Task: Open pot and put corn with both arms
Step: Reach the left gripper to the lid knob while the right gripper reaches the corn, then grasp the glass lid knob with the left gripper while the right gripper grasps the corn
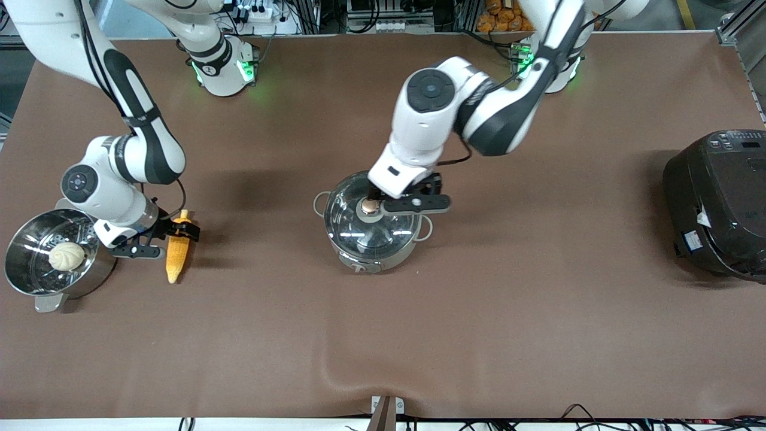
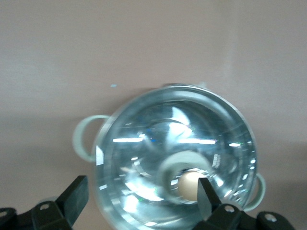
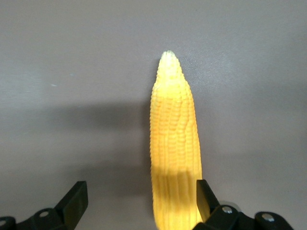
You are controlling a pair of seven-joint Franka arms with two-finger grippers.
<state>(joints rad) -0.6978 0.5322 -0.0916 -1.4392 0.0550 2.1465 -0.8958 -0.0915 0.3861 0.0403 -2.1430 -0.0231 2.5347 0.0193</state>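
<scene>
The corn needs to go into the steel pot, so my right gripper should next grab the corn by its thick end (image 1: 179, 234) opposite the tapered tip.
The steel pot (image 1: 383, 258) stands mid-table with its glass lid (image 1: 353, 230) on and the copper-coloured knob (image 1: 370, 206) on top. My left gripper (image 1: 400, 200) is low over the lid and open. In the left wrist view the left gripper (image 2: 140, 196) has the knob (image 2: 188, 186) just inside one finger (image 2: 205, 199), which does not grip it. The corn (image 1: 178, 251) lies on the table toward the right arm's end. My right gripper (image 1: 163, 239) is open and low around it. In the right wrist view the right gripper (image 3: 140, 199) has the corn (image 3: 173, 153) beside one finger (image 3: 204, 196).
A steel steamer pot (image 1: 24, 281) holding a pale bun (image 1: 67, 255) stands right beside the right gripper, toward the table's end. A big black rice cooker (image 1: 715, 203) stands at the left arm's end. The brown table (image 1: 383, 335) stretches wide nearer the camera.
</scene>
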